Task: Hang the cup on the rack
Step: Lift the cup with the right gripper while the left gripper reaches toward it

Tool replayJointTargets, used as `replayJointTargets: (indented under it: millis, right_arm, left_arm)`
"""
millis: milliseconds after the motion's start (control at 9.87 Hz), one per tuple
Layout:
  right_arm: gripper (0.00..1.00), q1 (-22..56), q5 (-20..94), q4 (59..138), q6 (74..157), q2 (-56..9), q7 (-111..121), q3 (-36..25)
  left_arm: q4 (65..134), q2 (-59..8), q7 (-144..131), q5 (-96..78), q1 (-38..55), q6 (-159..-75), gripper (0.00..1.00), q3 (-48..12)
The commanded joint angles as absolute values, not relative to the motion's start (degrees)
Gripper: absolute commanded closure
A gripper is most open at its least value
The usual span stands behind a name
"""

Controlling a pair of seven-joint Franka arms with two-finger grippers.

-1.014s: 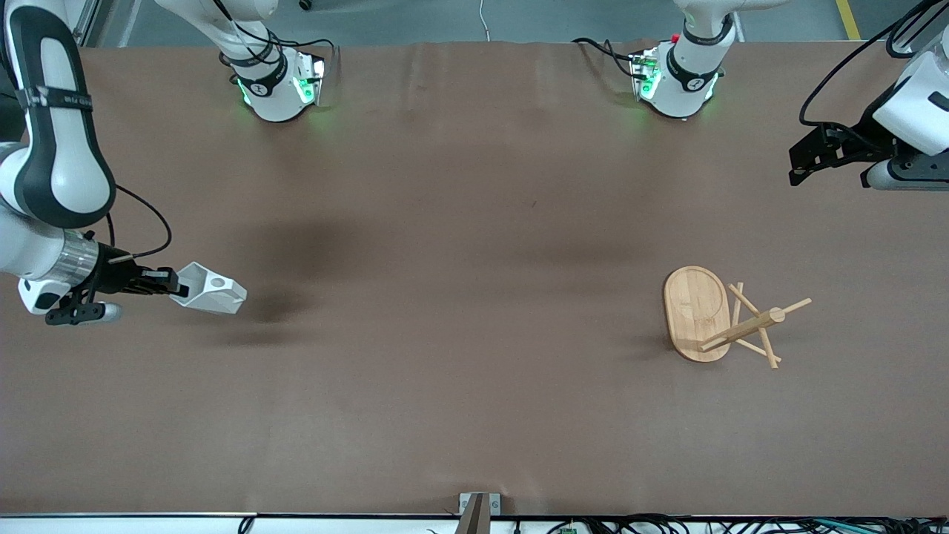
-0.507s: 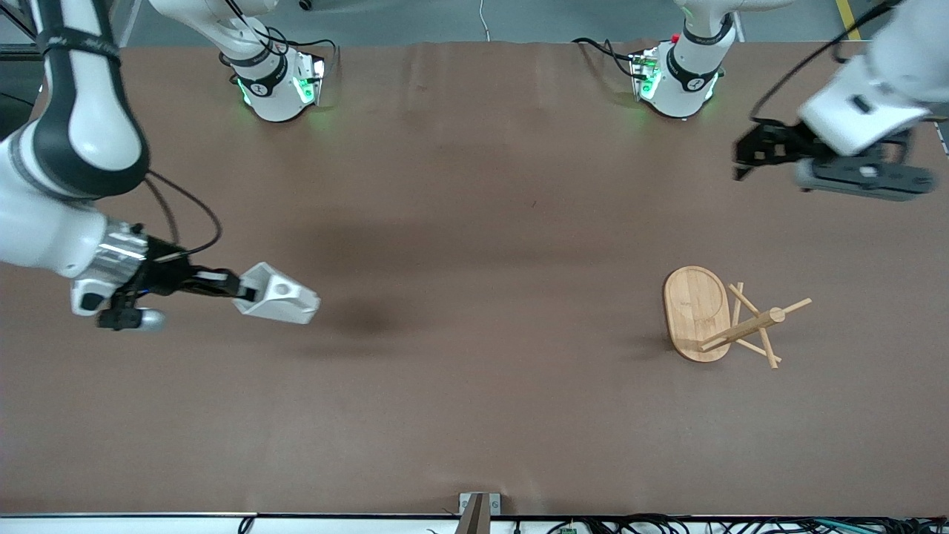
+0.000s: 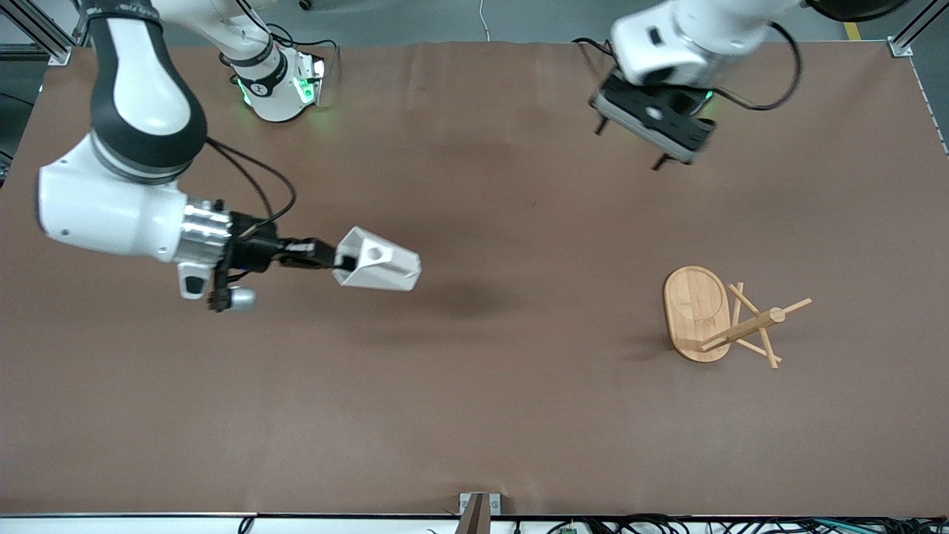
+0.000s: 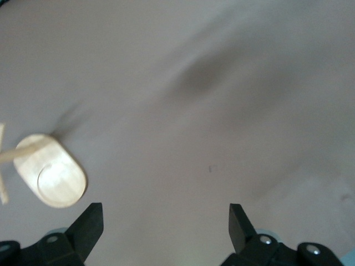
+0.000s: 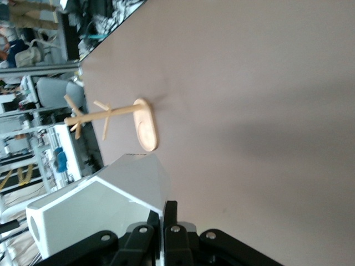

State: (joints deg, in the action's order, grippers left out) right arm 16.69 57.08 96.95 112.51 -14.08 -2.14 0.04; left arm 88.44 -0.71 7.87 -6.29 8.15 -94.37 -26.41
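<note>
The robot's left gripper needs to hang the white faceted cup on the bamboo rack, so it should next grab the cup by its narrow base end.
The white faceted cup is held on its side in my right gripper, which is shut on the cup's rim wall. It hangs above the brown table, over the middle part toward the right arm's end. In the right wrist view the cup sits beside the closed fingers. The bamboo rack stands upright toward the left arm's end, and it also shows in the right wrist view. My left gripper is open and empty, up over the table near its own base. The left wrist view shows the rack's base.
The two arm bases stand along the table's edge farthest from the front camera. A small metal bracket sits at the table's nearest edge. Cables run below that edge.
My right arm has carried the cup toward the middle of the table. My left arm has swung in from the table's end to over the area near its base.
</note>
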Motion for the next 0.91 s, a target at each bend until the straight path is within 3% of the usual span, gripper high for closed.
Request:
replayJointTargets:
  millis: [0, 203, 507, 811]
  right_arm:
    - [1.00, 20.90, 61.34, 96.68, 111.45, -14.32, -1.94, -0.53]
    - [1.00, 23.72, 62.49, 96.59, 107.16, -14.33, -1.32, -0.53]
    - [1.00, 24.00, 62.58, 96.50, 97.07, -14.33, -1.06, -0.44]
    - [1.00, 24.08, 67.11, 96.50, 95.54, -14.33, -0.88, -0.53]
  left_arm:
    - [89.12, -3.51, 13.96, -6.86, 7.73, -99.73, 0.00, -32.14]
    - [89.21, -5.53, 17.99, -6.33, 7.73, -105.62, 0.00, -35.93]
    - [89.30, -6.76, 25.89, -6.41, 7.56, -106.00, 0.01, -36.83]
    - [89.65, -7.99, 26.98, -7.03, 7.56, -106.08, 0.01, -37.35]
